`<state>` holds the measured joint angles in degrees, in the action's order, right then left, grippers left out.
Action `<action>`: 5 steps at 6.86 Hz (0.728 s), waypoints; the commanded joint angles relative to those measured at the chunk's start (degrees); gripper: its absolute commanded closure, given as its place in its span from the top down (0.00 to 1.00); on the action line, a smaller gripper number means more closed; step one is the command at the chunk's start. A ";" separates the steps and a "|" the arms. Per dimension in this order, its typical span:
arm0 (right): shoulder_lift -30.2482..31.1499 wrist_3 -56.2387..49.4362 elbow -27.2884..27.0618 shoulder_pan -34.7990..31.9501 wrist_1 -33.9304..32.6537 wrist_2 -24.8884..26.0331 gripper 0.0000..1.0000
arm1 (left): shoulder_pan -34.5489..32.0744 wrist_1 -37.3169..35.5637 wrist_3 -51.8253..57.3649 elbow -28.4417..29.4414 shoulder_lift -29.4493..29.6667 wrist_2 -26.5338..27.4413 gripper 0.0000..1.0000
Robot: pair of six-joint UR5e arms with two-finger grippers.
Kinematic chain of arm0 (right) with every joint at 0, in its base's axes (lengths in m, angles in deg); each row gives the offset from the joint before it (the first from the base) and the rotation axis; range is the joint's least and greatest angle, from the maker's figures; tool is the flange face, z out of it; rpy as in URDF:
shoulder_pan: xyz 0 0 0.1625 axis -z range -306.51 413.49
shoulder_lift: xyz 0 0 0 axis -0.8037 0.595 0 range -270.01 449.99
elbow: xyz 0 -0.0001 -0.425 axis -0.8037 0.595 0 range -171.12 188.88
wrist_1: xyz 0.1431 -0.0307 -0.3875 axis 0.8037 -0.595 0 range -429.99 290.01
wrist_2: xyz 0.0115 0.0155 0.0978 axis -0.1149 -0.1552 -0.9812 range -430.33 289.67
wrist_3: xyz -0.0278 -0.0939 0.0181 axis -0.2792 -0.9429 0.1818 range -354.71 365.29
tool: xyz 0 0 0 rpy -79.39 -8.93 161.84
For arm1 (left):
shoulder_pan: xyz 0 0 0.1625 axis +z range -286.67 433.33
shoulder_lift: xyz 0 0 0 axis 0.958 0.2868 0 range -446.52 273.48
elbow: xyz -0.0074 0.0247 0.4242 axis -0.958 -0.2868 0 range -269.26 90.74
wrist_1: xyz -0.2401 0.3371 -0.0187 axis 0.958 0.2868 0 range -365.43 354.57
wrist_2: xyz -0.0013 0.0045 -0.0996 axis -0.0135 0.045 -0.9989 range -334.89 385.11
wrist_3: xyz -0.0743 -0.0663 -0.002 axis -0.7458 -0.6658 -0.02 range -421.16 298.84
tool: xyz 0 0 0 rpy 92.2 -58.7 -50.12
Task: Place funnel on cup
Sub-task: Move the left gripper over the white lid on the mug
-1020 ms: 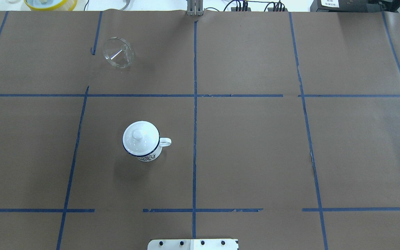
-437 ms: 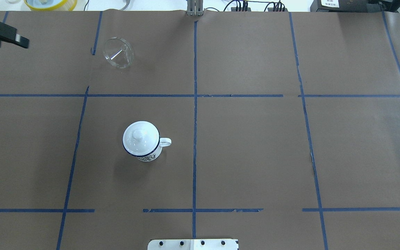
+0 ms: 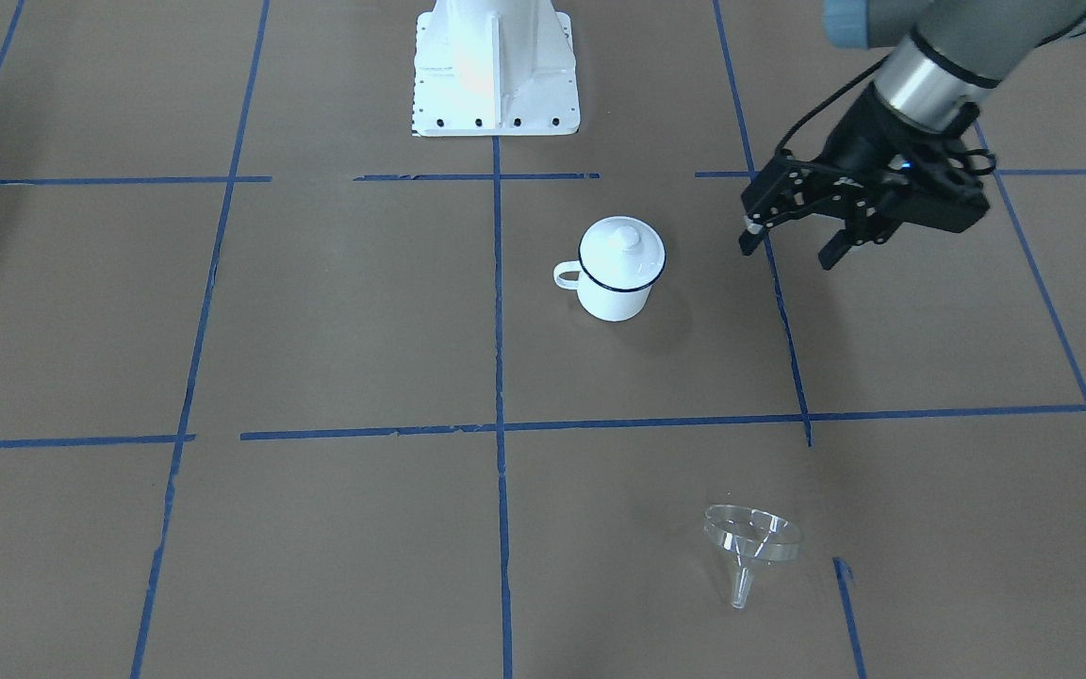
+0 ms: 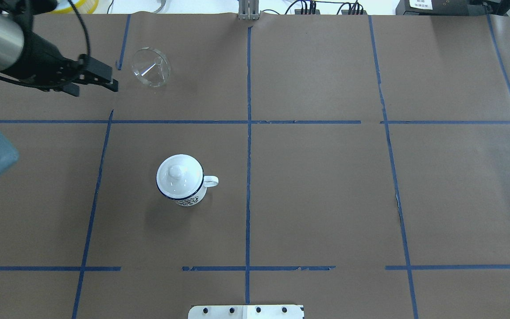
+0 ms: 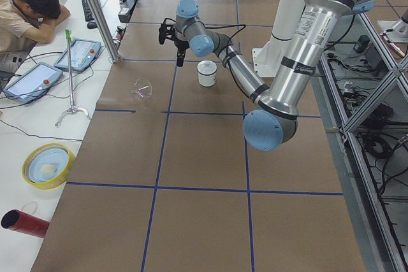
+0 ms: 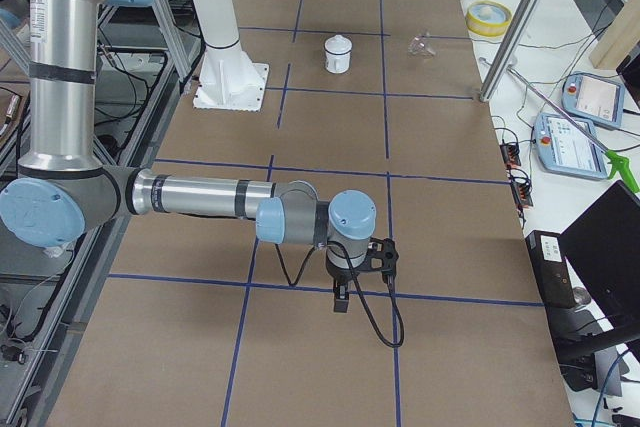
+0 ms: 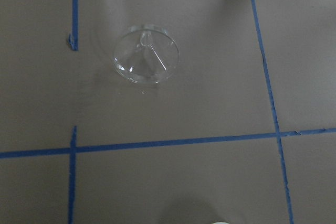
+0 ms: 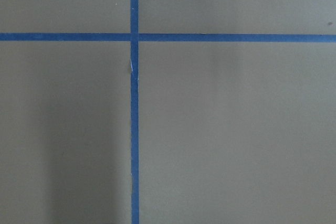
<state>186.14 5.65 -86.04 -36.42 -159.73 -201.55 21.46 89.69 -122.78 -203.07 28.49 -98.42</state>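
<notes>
The lid should be grabbed by its knob (image 3: 625, 237) with my left gripper to uncover the cup (image 3: 613, 296).
The clear funnel (image 4: 151, 67) lies tilted on its rim on the brown paper at the far left; it also shows in the front view (image 3: 750, 539) and the left wrist view (image 7: 147, 59). The white cup (image 4: 189, 201) with a dark blue rim stands near the middle, handle to the right, with a white knobbed lid (image 4: 179, 175) on top of it. My left gripper (image 4: 95, 87) is open and empty, in the air, apart from the funnel; it also shows in the front view (image 3: 788, 250). My right gripper (image 6: 340, 299) shows only in the exterior right view, far from both; it is open and empty.
Blue tape lines (image 4: 248, 133) divide the paper-covered table. The white robot base (image 3: 494, 66) stands at the near edge. A yellow-rimmed dish (image 5: 46, 165) and a red cylinder (image 5: 24, 223) lie off the paper on the left side. An operator (image 5: 29, 14) sits beyond the table's far side.
My left arm has come in from the upper left and moved right, its gripper now high above the paper, nearer the cup than the funnel. The funnel and the cup have not moved.
</notes>
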 commanded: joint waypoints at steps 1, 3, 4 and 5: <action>0.00 0.00 0.00 0.00 0.00 0.00 1.00 | 11.12 -8.54 -11.09 0.43 6.45 9.48 1.00; 0.00 0.00 0.00 0.00 0.00 0.00 1.00 | 17.21 -15.71 -14.04 2.01 9.95 14.44 1.00; 0.00 0.00 0.00 0.00 0.00 0.00 1.00 | 18.63 -15.84 -14.49 3.06 9.89 15.15 1.00; 0.00 0.00 0.00 0.00 0.00 0.00 1.00 | 19.34 -15.76 -14.58 4.12 9.80 15.25 1.00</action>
<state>186.14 5.65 -86.04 -36.42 -159.73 -201.55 39.39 74.49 -136.87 -200.20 38.05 -83.82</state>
